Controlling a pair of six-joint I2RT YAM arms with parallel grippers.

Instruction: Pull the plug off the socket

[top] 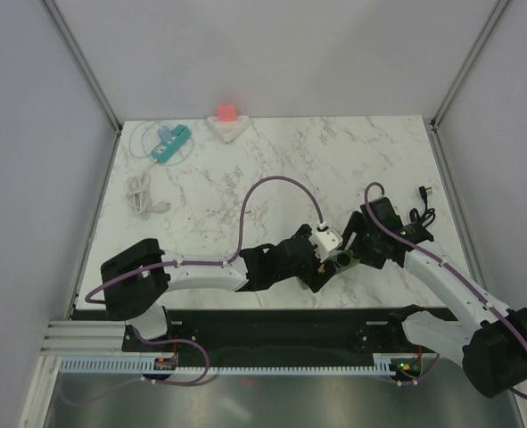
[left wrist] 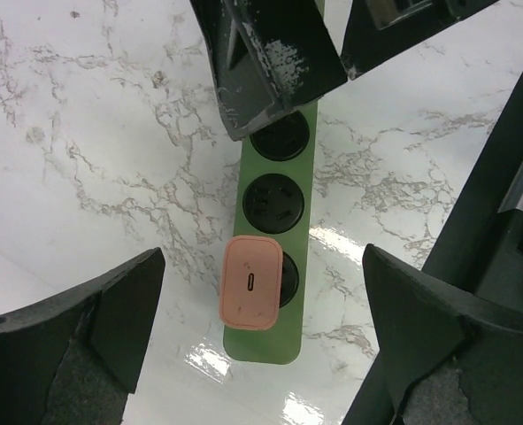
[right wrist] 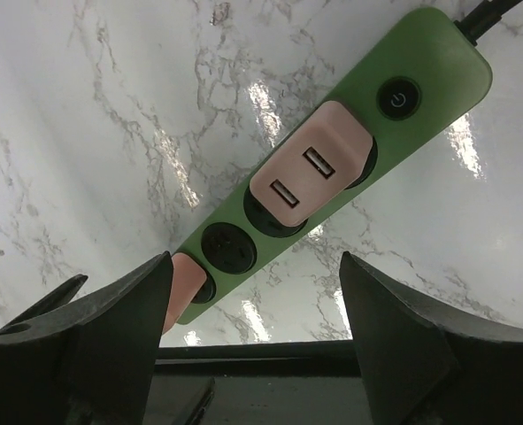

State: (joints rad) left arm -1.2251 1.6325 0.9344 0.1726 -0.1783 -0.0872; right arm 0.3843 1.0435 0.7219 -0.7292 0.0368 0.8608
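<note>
My left gripper lowers next and then closes, since its fingers are on either side of the USB-C plug [left wrist: 249, 283] but above it and closing now would miss.
A green power strip [left wrist: 270, 341] lies on the marble table; it shows between both grippers in the top view [top: 343, 260]. A pink USB-C plug [left wrist: 249, 283] sits in its end socket. A second pink plug [right wrist: 310, 173] with two USB ports sits near the strip's switch [right wrist: 399, 98]. My left gripper [left wrist: 261, 301] is open, its jaws wide on either side of the USB-C plug, not touching it. My right gripper [right wrist: 257, 301] is open over the strip [right wrist: 438, 53]; the USB-C plug [right wrist: 183, 283] shows beside its left finger. Two sockets between the plugs are free.
A teal power strip [top: 169, 143] and a coiled white cable [top: 143, 196] lie at the far left. A red block on a white base [top: 227, 116] stands at the back edge. A black cable with a plug [top: 421, 214] lies at the right.
</note>
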